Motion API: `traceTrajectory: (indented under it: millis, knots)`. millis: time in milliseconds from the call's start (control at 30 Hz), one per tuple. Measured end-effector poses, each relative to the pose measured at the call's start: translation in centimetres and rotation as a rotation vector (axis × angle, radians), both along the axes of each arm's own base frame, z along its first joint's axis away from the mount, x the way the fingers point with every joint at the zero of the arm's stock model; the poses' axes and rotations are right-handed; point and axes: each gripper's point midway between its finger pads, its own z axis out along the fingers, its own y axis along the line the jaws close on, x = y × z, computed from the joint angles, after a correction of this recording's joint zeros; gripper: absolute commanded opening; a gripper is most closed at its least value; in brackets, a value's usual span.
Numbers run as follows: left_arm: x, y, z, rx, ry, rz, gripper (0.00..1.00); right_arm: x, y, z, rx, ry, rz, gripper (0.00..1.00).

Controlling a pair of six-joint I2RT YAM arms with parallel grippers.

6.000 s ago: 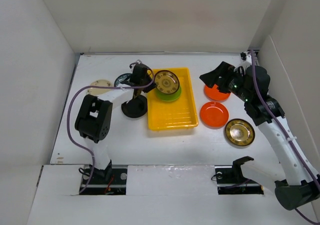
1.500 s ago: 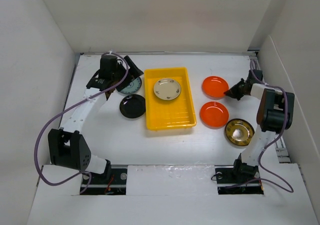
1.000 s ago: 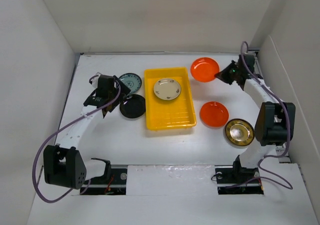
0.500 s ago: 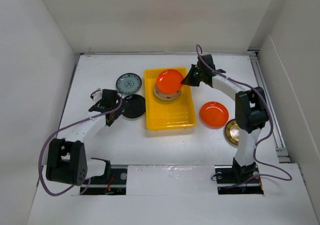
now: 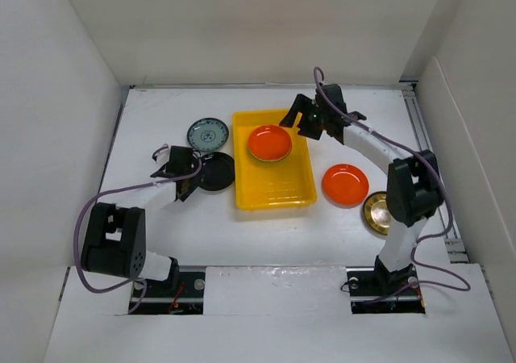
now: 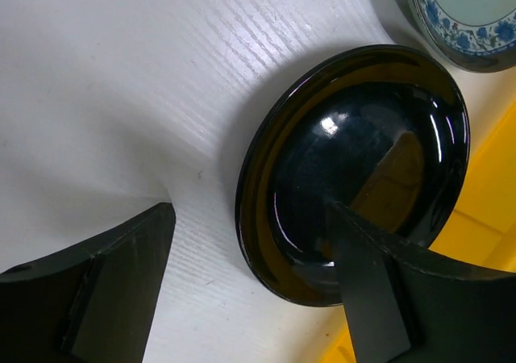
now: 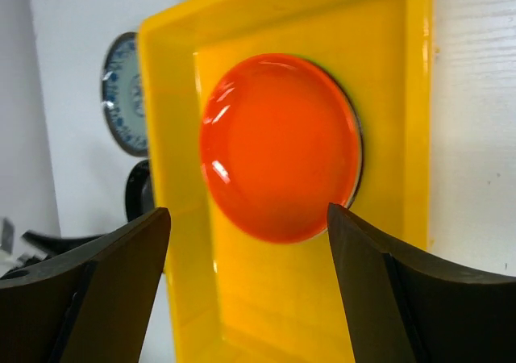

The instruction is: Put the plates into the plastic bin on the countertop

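My left gripper has its fingers wide apart on both sides of the black plate's rim [image 5: 201,182] [image 6: 243,226], so the black plate would stay on the countertop if I lifted it now.
An orange plate [image 5: 269,143] [image 7: 278,145] lies in the yellow plastic bin [image 5: 278,187] [image 7: 415,97], on top of another plate whose thin rim barely shows. My right gripper [image 5: 295,121] [image 7: 246,298] hangs open just above and right of it, holding nothing. The glossy black plate [image 5: 216,171] [image 6: 355,169] rests on the countertop left of the bin. My left gripper [image 5: 192,179] [image 6: 250,290] is open and straddles its near rim, one finger over the dish and one on the counter side. A teal-blue plate [image 5: 209,134] [image 6: 468,8] sits behind it.
A second orange plate [image 5: 345,184] lies on the countertop right of the bin. A gold-brown plate [image 5: 376,213] is partly hidden behind my right arm's lower link. White walls enclose the countertop on three sides.
My right gripper carried the orange plate from the right over the bin and let it go onto the cream plate. My left gripper came down to the black plate and its jaws opened wide.
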Motion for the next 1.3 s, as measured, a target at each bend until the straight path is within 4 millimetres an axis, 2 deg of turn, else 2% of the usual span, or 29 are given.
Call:
traceTrajectory:
  millis: [33, 100, 167, 200, 233, 333, 467, 533, 767, 867, 967, 1067, 1133, 1167, 1233, 1300]
  knots:
    - [0.3, -0.1, 0.0, -0.004, -0.010, -0.002, 0.70, -0.5, 0.1, 1.1, -0.001, -0.023, 0.000, 0.84]
    - [0.7, -0.2, 0.0, -0.007, -0.020, -0.002, 0.57, -1.6, 0.3, 3.7, 0.006, -0.078, 0.001, 0.86]
    - [0.9, -0.2, -0.3, -0.009, -0.018, -0.002, 0.54, -2.5, 0.2, 6.2, 0.022, -0.131, 0.002, 0.86]
    - [1.1, -0.3, -0.2, -0.013, -0.028, -0.004, 0.49, -3.1, 0.1, 7.7, 0.033, -0.161, 0.002, 0.86]
    - [1.2, -0.3, -0.4, -0.011, -0.025, -0.002, 0.36, -3.5, -0.1, 9.1, 0.044, -0.189, -0.001, 0.86]
    - [1.2, -0.3, -0.8, -0.011, -0.012, 0.000, 0.27, -4.6, -0.8, 11.8, 0.064, -0.249, -0.008, 0.86]
    - [1.6, -0.3, -1.0, -0.002, 0.000, 0.005, 0.18, -5.7, -1.6, 13.6, 0.070, -0.287, -0.015, 0.86]
    - [1.7, -0.2, -1.0, 0.002, 0.010, 0.008, 0.02, -6.0, -2.1, 14.4, 0.072, -0.302, -0.019, 0.86]
    - [1.5, -0.4, 0.1, -0.009, 0.006, 0.019, 0.00, -6.7, -4.8, 16.6, 0.074, -0.346, -0.065, 0.86]
    - [0.4, 0.0, 2.9, 0.015, -0.027, 0.037, 0.00, -6.9, -6.0, 17.4, 0.069, -0.361, -0.085, 0.86]
    - [0.1, 0.2, 8.1, 0.024, -0.119, 0.037, 0.00, -7.1, -7.3, 17.8, 0.063, -0.373, -0.106, 0.86]
    - [2.0, -0.4, 14.6, -0.003, -0.281, 0.007, 0.00, -7.3, -9.2, 16.8, 0.048, -0.359, -0.143, 0.87]
    - [3.2, -1.3, 17.6, -0.025, -0.366, -0.048, 0.00, -7.3, -10.8, 15.6, 0.032, -0.337, -0.180, 0.87]
    - [3.8, -2.1, 18.7, -0.042, -0.400, -0.087, 0.00, -7.3, -11.7, 14.8, 0.022, -0.323, -0.201, 0.87]
    - [5.0, -3.7, 19.7, -0.081, -0.435, -0.164, 0.00, -7.5, -13.6, 13.0, -0.001, -0.286, -0.249, 0.87]
    - [6.2, -5.4, 19.0, -0.120, -0.433, -0.238, 0.00, -8.0, -15.1, 11.1, -0.017, -0.242, -0.294, 0.87]
